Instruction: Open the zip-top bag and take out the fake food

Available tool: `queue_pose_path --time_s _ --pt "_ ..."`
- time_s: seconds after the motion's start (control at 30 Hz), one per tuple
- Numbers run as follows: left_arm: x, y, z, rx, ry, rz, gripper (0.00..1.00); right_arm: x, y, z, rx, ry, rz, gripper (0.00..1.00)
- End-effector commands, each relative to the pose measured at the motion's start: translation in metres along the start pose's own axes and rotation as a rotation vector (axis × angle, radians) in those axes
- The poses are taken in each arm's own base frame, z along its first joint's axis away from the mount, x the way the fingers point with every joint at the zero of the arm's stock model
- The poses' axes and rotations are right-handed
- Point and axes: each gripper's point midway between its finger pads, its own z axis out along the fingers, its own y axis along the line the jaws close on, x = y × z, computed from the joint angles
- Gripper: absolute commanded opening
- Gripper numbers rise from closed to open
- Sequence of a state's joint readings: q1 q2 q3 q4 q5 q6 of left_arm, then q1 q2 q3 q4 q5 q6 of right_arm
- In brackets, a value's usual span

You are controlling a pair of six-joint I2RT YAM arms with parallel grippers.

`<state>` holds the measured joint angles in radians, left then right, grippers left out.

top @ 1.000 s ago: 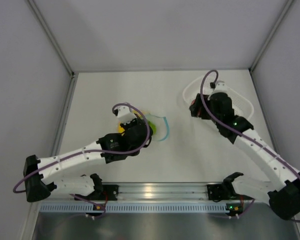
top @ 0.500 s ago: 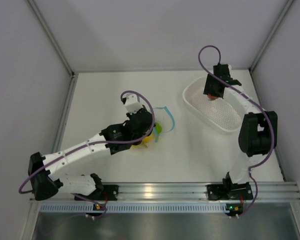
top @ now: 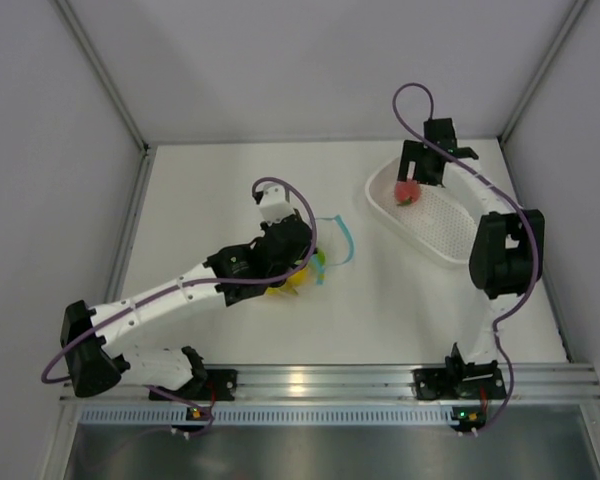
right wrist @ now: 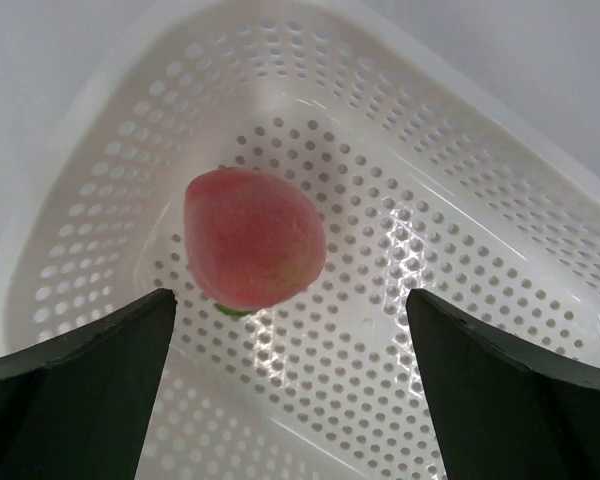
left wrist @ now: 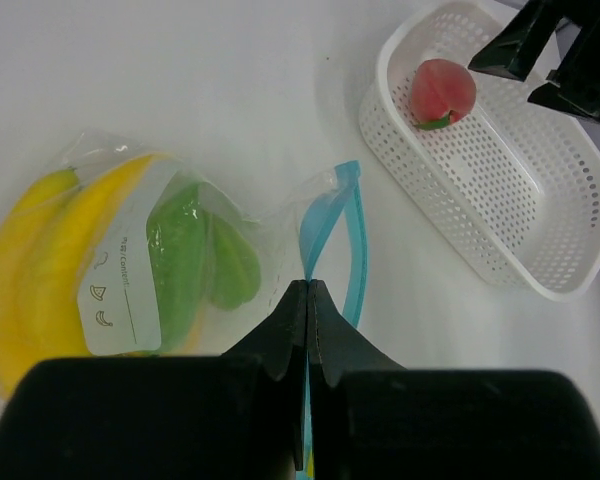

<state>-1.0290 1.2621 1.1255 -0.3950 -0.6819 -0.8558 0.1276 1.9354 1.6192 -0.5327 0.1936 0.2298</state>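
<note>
I need to grab the piece's sides with my right gripper next, near its end facing the open blue zip strip, to remove a green piece (top: 321, 257) lengthwise.
The clear zip-top bag (left wrist: 170, 260) lies on the table with its blue zip strip (left wrist: 330, 235) spread open. Inside it are a yellow banana bunch (left wrist: 40, 260) and green pieces (left wrist: 195, 260). My left gripper (left wrist: 308, 290) is shut on the bag's blue zip edge; it also shows in the top view (top: 315, 262). The pink peach (right wrist: 252, 238) lies in the white perforated basket (right wrist: 460, 200); it also shows in the top view (top: 406, 192). My right gripper (right wrist: 290, 305) hangs open and empty just above the peach, and it shows in the top view (top: 420, 180) too.
The basket (top: 445, 235) stands at the back right of the table, close to the right wall. The left arm stretches across the table's near left. The enclosure walls close in both sides and the back.
My right gripper has let go of the pink peach, which now lies in the basket. My left gripper has shifted slightly right and farther, dragging the bag's zip edge with it.
</note>
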Motion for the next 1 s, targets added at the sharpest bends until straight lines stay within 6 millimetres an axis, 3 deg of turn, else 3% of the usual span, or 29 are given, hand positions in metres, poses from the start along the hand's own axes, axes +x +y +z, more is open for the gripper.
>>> queue_pose_path --time_s 0.0,0.03,0.07,0.1,0.13,0.17,0.2,0.23,0.3,0.33,0.4,0.43,0.5,0.53,0.73,0.83,0.97 --pt "-0.024 -0.019 -0.005 0.052 -0.054 -0.051 0.0 -0.045 0.018 -0.072 -0.177 -0.135 0.071 0.99" --pt "-0.026 -0.018 -0.006 0.049 -0.06 -0.057 0.0 -0.033 0.048 -0.079 -0.375 -0.121 0.095 1.0" --pt "-0.027 -0.017 -0.006 0.046 -0.065 -0.065 0.0 -0.029 0.057 -0.09 -0.461 -0.135 0.122 0.99" --pt "-0.029 -0.016 -0.006 0.037 -0.074 -0.079 0.0 -0.04 0.065 -0.122 -0.554 -0.216 0.144 1.0" --pt "-0.032 -0.015 -0.008 0.038 -0.083 -0.09 0.0 -0.014 0.075 -0.123 -0.618 -0.17 0.202 0.99" --pt "-0.033 -0.015 -0.008 0.037 -0.086 -0.097 0.0 -0.015 0.089 -0.141 -0.709 -0.2 0.204 0.98" --pt "-0.034 -0.016 -0.009 0.038 -0.088 -0.104 0.0 -0.017 0.094 -0.168 -0.754 -0.23 0.218 0.9" --pt "-0.034 -0.016 -0.009 0.039 -0.089 -0.107 0.0 0.009 0.108 -0.173 -0.787 -0.191 0.206 0.85" --pt "-0.035 -0.018 -0.009 0.043 -0.088 -0.118 0.0 0.012 0.123 -0.21 -0.857 -0.261 0.214 0.75" --pt "-0.035 -0.02 -0.009 0.049 -0.085 -0.122 0.0 0.036 0.14 -0.217 -0.891 -0.227 0.195 0.72" --pt "-0.034 -0.021 -0.009 0.051 -0.082 -0.138 0.0 0.048 0.15 -0.236 -0.92 -0.23 0.216 0.64" --pt "-0.035 -0.021 -0.01 0.052 -0.082 -0.146 0.0 0.07 0.162 -0.24 -0.946 -0.184 0.196 0.62" --pt "-0.034 -0.022 -0.01 0.054 -0.081 -0.165 0.0 0.071 0.172 -0.252 -0.978 -0.222 0.212 0.61" --pt "-0.035 -0.022 -0.01 0.054 -0.082 -0.172 0.0 0.087 0.184 -0.256 -1.007 -0.194 0.196 0.6" --pt "-0.038 -0.022 -0.014 0.064 -0.083 -0.253 0.0 0.111 0.221 -0.253 -1.005 -0.146 0.193 0.58" --pt "-0.04 -0.023 -0.016 0.067 -0.087 -0.273 0.0 0.12 0.241 -0.239 -0.961 -0.146 0.127 0.58" --pt "-0.038 -0.021 -0.016 0.065 -0.086 -0.286 0.0 0.13 0.256 -0.218 -0.935 -0.08 0.179 0.57"
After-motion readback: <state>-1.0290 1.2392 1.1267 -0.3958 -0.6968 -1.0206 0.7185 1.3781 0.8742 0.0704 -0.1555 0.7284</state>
